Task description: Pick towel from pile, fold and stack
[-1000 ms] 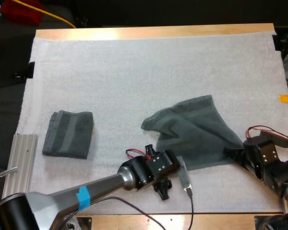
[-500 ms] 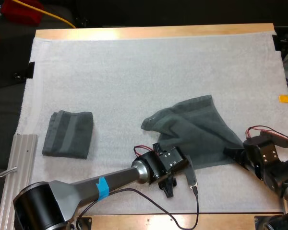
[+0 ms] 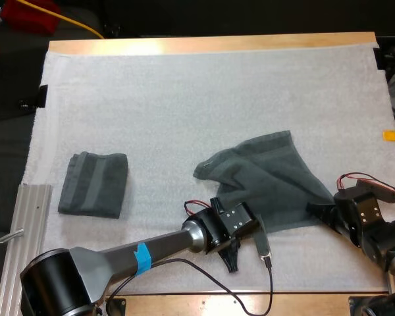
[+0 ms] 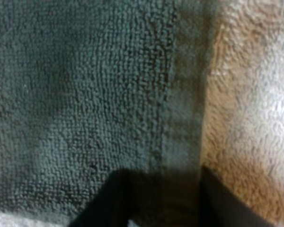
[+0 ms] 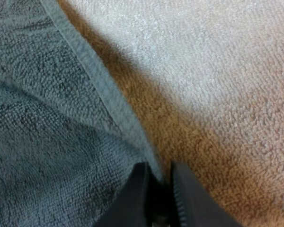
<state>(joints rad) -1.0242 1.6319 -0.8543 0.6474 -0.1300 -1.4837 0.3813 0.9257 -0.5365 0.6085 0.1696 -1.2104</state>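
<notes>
My left gripper grips the towel's hem between its fingers next, since the towel's body [image 3: 266,174] lies creased and slack on the mat [image 3: 184,99] and still needs to be spread out.
A dark grey-green towel [image 3: 266,181] lies crumpled on the white mat [image 3: 184,99], right of centre. A second towel, folded [image 3: 93,184], rests at the mat's left. My left gripper [image 3: 240,214] is at the crumpled towel's near left edge. In the left wrist view its fingers [image 4: 109,201] stand apart, open, with the towel's hem [image 4: 182,118] running between them. My right gripper [image 3: 316,210] is at the towel's near right corner. Its fingers [image 5: 137,189] are shut on the hem [image 5: 85,71] of the towel [image 5: 33,142].
A ribbed metal rail [image 3: 29,224] lies off the mat's near left edge. The wooden table edge [image 3: 210,45] runs along the far side. Open mat stretches across the back and between the two towels.
My left arm has slid right and forward, bringing its gripper to the crumpled towel's near edge. In the last half second it barely moved. The right arm and both towels have stayed put.
</notes>
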